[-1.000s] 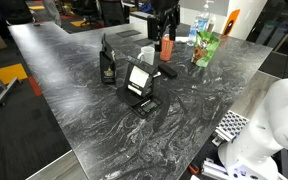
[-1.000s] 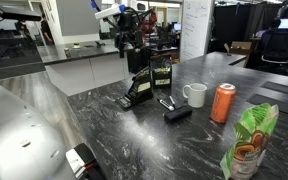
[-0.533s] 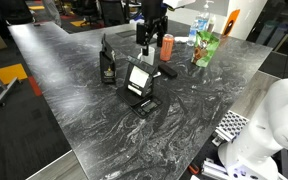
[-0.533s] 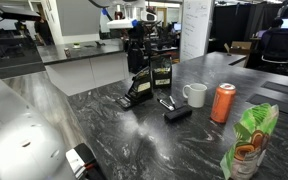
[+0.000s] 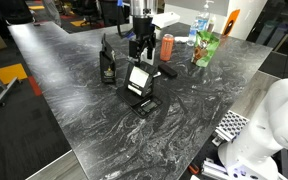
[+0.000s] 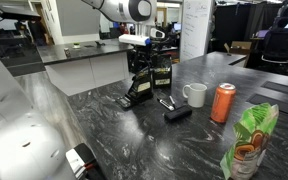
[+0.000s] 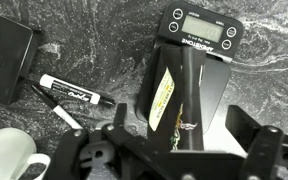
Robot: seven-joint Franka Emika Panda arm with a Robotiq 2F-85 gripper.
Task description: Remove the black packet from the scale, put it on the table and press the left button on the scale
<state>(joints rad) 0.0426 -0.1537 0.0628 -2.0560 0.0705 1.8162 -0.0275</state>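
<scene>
My gripper should next take hold of the black packet by its upright top edge, so that the packet's base stays free to put on the tabletop.
The black packet (image 5: 139, 77) stands upright on the scale (image 5: 145, 103), its pale square panel facing the front. It also shows in an exterior view (image 6: 140, 86) on the scale (image 6: 130, 101). In the wrist view I look down on the packet's top edge (image 7: 187, 95), with the scale's display strip (image 7: 201, 27) beyond it. My gripper (image 5: 141, 45) (image 6: 141, 56) hangs just above the packet. It is open and empty, and its fingers (image 7: 184, 135) stand on either side of the packet's top without touching it. The marbled table (image 5: 94, 120) lies all around.
A taller black bag (image 5: 107, 63) (image 6: 162, 72) stands beside the scale. A white mug (image 6: 195, 95), a marker (image 7: 72, 92), a small black box (image 6: 178, 113), an orange can (image 6: 223, 102) and a green packet (image 6: 250, 140) are close by.
My gripper has moved in from the right to a spot directly over the packet on the scale. It has also come lower. Nothing on the table has moved.
</scene>
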